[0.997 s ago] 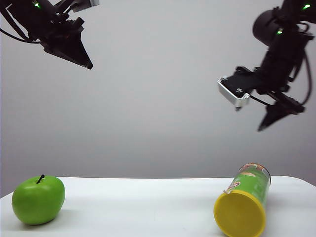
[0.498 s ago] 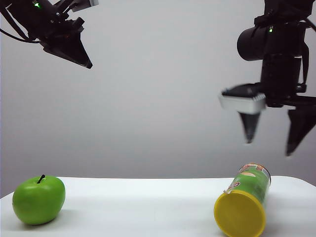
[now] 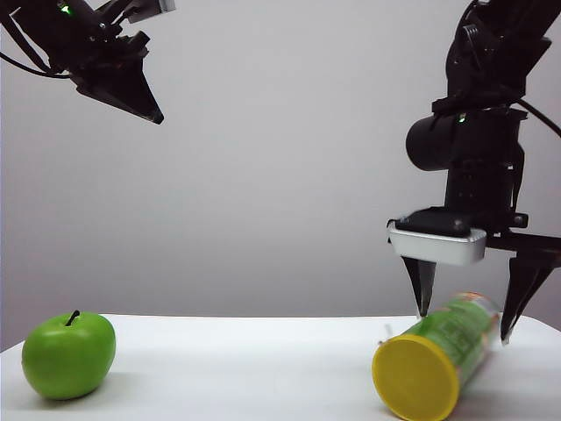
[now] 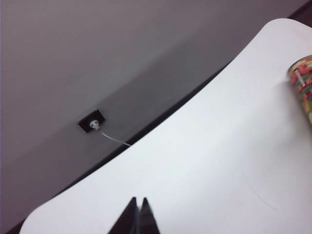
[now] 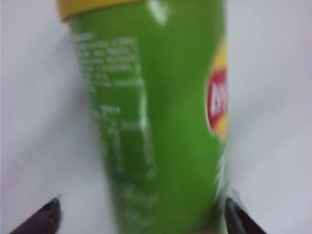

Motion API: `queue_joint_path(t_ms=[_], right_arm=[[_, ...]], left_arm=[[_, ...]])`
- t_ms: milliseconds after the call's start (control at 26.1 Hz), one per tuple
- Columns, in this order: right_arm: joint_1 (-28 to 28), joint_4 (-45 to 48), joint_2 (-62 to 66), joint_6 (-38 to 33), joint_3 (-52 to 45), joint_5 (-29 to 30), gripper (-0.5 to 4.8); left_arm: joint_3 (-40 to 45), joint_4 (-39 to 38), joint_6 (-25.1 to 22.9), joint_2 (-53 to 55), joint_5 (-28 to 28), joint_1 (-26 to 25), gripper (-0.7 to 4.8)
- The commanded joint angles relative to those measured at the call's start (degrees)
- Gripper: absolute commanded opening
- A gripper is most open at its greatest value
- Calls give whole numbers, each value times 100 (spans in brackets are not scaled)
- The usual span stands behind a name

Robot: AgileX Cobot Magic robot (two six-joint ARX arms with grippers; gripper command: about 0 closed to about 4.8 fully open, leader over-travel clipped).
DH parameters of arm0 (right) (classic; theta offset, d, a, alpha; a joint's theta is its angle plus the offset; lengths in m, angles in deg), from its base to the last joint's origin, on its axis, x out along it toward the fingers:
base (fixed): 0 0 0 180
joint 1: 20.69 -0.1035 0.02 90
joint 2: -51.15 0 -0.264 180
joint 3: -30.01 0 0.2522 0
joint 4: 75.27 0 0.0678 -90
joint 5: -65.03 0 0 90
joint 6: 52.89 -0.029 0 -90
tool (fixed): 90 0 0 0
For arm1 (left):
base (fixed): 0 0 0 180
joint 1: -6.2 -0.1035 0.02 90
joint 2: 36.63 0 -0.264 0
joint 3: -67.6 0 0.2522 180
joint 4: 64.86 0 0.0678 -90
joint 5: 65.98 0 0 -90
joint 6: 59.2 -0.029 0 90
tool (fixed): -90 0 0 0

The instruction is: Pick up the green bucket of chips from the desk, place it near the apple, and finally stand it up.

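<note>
My right gripper grabs the green bucket of chips by its upper side (image 3: 452, 337) next, to stand the bucket near the apple (image 3: 68, 355).
The green bucket of chips (image 3: 453, 340) lies on its side on the white desk (image 3: 245, 368) at the right, yellow lid toward the camera. My right gripper (image 3: 465, 326) points down and stands open astride it, one finger on each side. In the right wrist view the bucket (image 5: 161, 122) fills the gap of the right gripper (image 5: 142, 200); one fingertip (image 5: 233, 207) is at its wall, the other stands apart. The apple (image 3: 68, 355) rests at the desk's far left. My left gripper (image 3: 156, 116) hangs shut high above the apple; its tips (image 4: 138, 201) meet over bare desk (image 4: 195, 161).
A plain grey wall stands behind the desk. The left wrist view shows the desk's rounded far edge, a dark wall socket (image 4: 91, 124) with a thin cable, and one end of the bucket (image 4: 302, 83).
My right gripper has swung to point down and dropped over the bucket, fingers now straddling it. The bucket has turned slightly, lid shifting left. The left arm has stayed still.
</note>
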Motion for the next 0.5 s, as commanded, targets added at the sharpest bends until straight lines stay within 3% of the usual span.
queue_joint_path(t_ms=[38, 498], right_arm=[[2, 236, 52, 129, -7, 81, 479], [-79, 50, 221, 7, -9, 894, 479]], left_arm=[[0, -44, 4, -31, -33, -2, -4], [2, -101, 22, -24, -35, -2, -4]])
